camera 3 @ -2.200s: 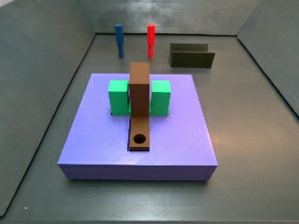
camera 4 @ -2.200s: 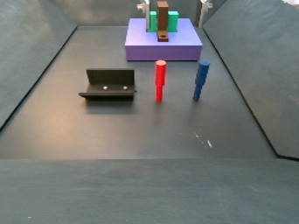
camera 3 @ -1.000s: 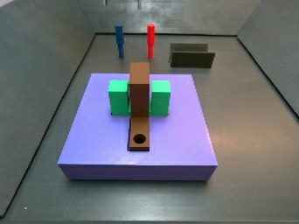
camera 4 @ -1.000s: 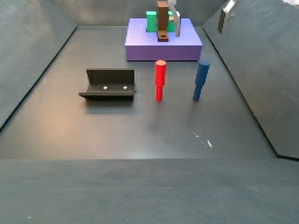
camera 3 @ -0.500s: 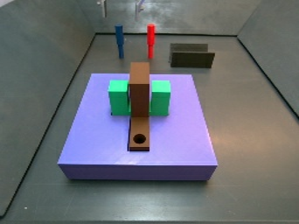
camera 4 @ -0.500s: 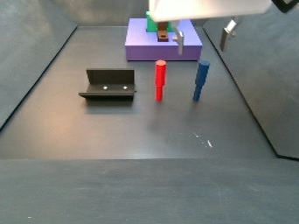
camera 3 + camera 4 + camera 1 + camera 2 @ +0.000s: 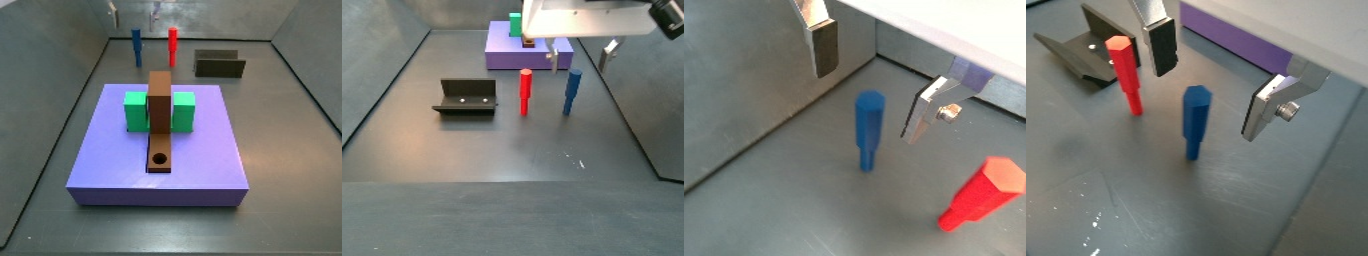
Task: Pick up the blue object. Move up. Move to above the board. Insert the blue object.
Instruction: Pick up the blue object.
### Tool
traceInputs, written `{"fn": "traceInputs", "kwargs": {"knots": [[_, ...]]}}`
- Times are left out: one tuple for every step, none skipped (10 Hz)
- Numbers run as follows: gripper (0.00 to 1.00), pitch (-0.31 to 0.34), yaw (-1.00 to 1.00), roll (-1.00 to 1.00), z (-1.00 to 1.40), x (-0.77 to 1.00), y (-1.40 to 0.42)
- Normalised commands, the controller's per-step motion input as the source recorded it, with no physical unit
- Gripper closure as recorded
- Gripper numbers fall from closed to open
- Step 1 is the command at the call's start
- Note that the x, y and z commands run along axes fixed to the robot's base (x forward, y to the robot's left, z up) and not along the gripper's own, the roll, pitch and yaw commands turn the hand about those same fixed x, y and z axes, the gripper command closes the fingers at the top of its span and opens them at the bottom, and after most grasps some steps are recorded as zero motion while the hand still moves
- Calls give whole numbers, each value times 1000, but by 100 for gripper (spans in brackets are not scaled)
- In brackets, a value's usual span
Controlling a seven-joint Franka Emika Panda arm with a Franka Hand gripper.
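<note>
My gripper grabs the blue object by its thick upper end (image 7: 136, 34) (image 7: 870, 104) next, so its narrow tip stays free to enter the board's hole.
The blue object (image 7: 572, 90) is a thin blue peg standing upright on the grey floor, seen in both side views (image 7: 136, 45) and both wrist views (image 7: 869, 130) (image 7: 1196, 120). My gripper (image 7: 580, 58) hangs open just over it, one finger (image 7: 1161, 50) on each side of the peg's top, nothing touching. In a side view only the gripper's (image 7: 134, 15) fingertips show at the frame's edge. The board (image 7: 160, 120), a brown strip with a round hole near one end, passes between two green blocks (image 7: 138, 112) on the purple slab (image 7: 160, 160).
A red peg (image 7: 525, 92) stands upright close beside the blue one, also seen in a wrist view (image 7: 1124, 72). The dark fixture (image 7: 468, 97) sits on the floor beyond the red peg. Grey walls (image 7: 54, 90) close in the floor on both sides.
My gripper has come into view and dropped from high near the slab down over the blue peg. The pegs, board and fixture have not moved.
</note>
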Motion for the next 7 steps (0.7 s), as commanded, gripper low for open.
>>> {"fn": "traceInputs", "kwargs": {"knots": [[0,20,237,46,-231,206,0],[0,0,209,39,-246,74,0],[0,0,140,30,-306,0,0],[0,0,74,21,-263,-77,0],[0,0,26,0,-189,-111,0],[0,0,40,0,-131,-11,0],[0,0,14,0,-60,0,0]]}}
